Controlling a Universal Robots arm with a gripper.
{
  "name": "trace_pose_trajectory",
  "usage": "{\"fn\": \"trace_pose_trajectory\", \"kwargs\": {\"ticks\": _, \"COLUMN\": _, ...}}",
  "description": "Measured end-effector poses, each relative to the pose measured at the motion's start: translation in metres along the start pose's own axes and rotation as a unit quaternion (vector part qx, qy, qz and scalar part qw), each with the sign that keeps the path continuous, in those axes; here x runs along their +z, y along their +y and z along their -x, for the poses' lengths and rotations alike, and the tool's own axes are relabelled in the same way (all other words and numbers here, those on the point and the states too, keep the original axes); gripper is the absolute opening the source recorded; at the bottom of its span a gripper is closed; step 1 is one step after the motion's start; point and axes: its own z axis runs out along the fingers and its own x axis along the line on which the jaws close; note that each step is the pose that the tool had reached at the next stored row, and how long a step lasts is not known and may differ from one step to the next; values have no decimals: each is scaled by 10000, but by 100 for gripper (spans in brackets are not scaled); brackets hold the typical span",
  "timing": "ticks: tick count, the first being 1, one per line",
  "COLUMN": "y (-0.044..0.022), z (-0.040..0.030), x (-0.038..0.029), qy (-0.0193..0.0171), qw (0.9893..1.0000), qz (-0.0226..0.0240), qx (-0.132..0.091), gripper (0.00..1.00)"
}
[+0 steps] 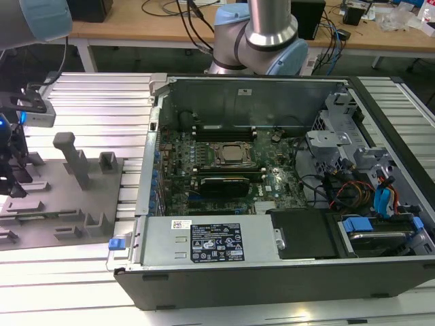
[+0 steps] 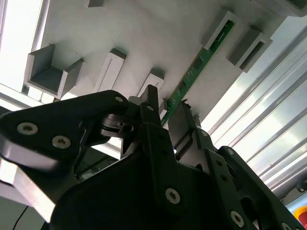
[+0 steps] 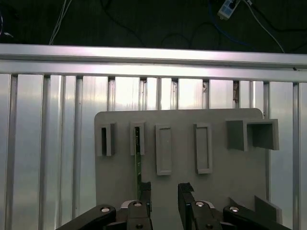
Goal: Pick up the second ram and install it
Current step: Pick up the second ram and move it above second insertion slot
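The slotted holder closes around the ram's far end, so my gripper will next pick up the ram by its bare part clear of the holder.
The second ram is a thin green stick standing on edge in a slotted grey holder on the grey fixture plate. In the first wrist view the second ram runs from its holder toward my fingers. My gripper is open, and the ram's near end lies by one black finger, apart from the other. The first wrist view shows the gripper low over the plate with a clear gap between its fingers. In the exterior view the gripper hangs over the plate at the far left.
An open computer case lies at the exterior view's right of the fixture plate. It holds a motherboard with a processor socket, a black card and cables. Grey posts and blocks stand on the plate. The slatted aluminium table lies under everything.
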Motion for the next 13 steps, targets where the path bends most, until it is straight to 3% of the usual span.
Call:
{"fn": "trace_pose_trajectory", "kwargs": {"ticks": 9, "y": -5, "z": -7, "x": 138, "qy": 0, "qw": 10000, "qz": 0, "qx": 1, "gripper": 36}}
{"fn": "trace_pose_trajectory", "kwargs": {"ticks": 11, "y": -7, "z": -33, "x": 167, "qy": 0, "qw": 10000, "qz": 0, "qx": 0, "gripper": 36}}
{"fn": "trace_pose_trajectory", "kwargs": {"ticks": 13, "y": -5, "z": -121, "x": 192, "qy": 0, "qw": 10000, "qz": 0, "qx": 1, "gripper": 36}}
